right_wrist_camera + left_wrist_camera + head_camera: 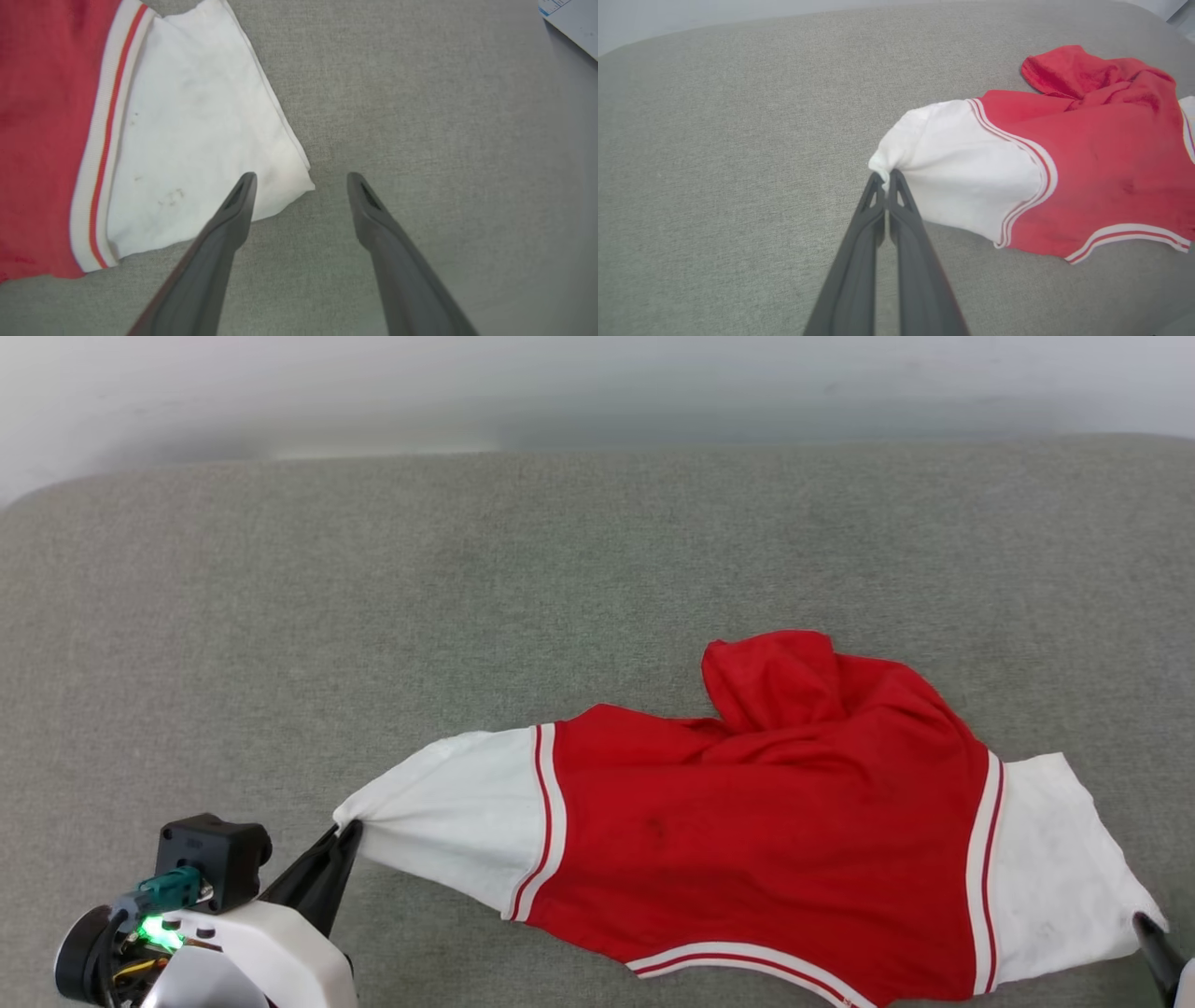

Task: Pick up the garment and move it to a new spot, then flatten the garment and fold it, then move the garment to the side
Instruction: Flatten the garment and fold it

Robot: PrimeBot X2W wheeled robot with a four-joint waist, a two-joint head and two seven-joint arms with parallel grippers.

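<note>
My right gripper grabs the white sleeve, flat on the grey cloth, next. It takes it by its cuff corner, which sticks out between the open fingers.
The garment is a red jersey with white sleeves and red-white striped trim, lying spread and rumpled on the grey cloth surface, plain side up. My left gripper is shut on the cuff of the white sleeve at the garment's left end, and the left wrist view shows the sleeve pinched between my closed fingers at the left gripper. My right gripper stands open over the corner of the other white sleeve, one finger above the cloth, the other over bare surface. In the head view a right fingertip shows beside that sleeve.
The grey fabric surface stretches wide to the back and left of the garment, ending at a pale wall. A white sheet corner lies at the far right of the right wrist view.
</note>
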